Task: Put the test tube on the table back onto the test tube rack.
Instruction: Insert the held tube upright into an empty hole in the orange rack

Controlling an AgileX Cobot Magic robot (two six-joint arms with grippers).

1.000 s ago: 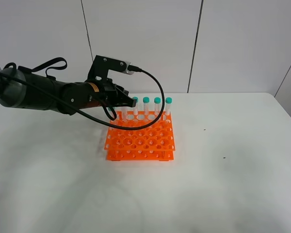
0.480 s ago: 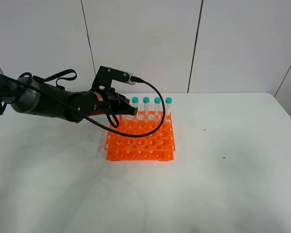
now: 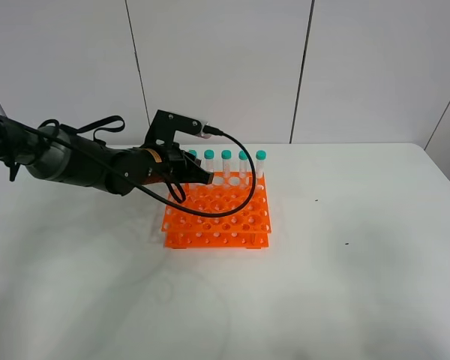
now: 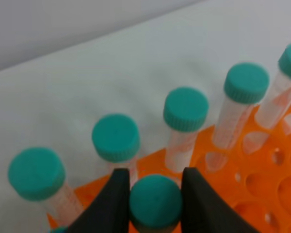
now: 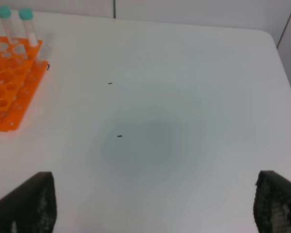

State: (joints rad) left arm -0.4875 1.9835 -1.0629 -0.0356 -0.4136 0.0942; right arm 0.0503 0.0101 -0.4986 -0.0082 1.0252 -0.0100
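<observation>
The held cap (image 4: pixel 156 201) is level with caps in the orange rack (image 4: pixel 224 178) and the test tube would stand, so it is time to open my left gripper.
The orange test tube rack (image 3: pixel 217 214) stands mid-table and also shows in the left wrist view (image 4: pixel 262 179). Several teal-capped tubes (image 3: pixel 226 161) stand in its back row. My left gripper (image 3: pixel 199 175) is low over the rack's back left part. In the left wrist view the left gripper (image 4: pixel 155 206) is shut on the teal cap of the test tube (image 4: pixel 155 199), just in front of the back-row tubes (image 4: pixel 185 109). The held tube's body is hidden, so I cannot tell if it sits in a hole. My right gripper (image 5: pixel 155 199) is open and empty over bare table.
The white table (image 3: pixel 360 262) spreads wide around the rack. A black cable (image 3: pixel 244 161) loops from the left wrist over the rack's back. The rack's right edge with two tubes (image 5: pixel 14 19) shows in the right wrist view. Small dark specks (image 5: pixel 119 136) lie on the table.
My left arm has come down, lowering the held tube toward the rack's back left holes. The right arm has not visibly moved.
</observation>
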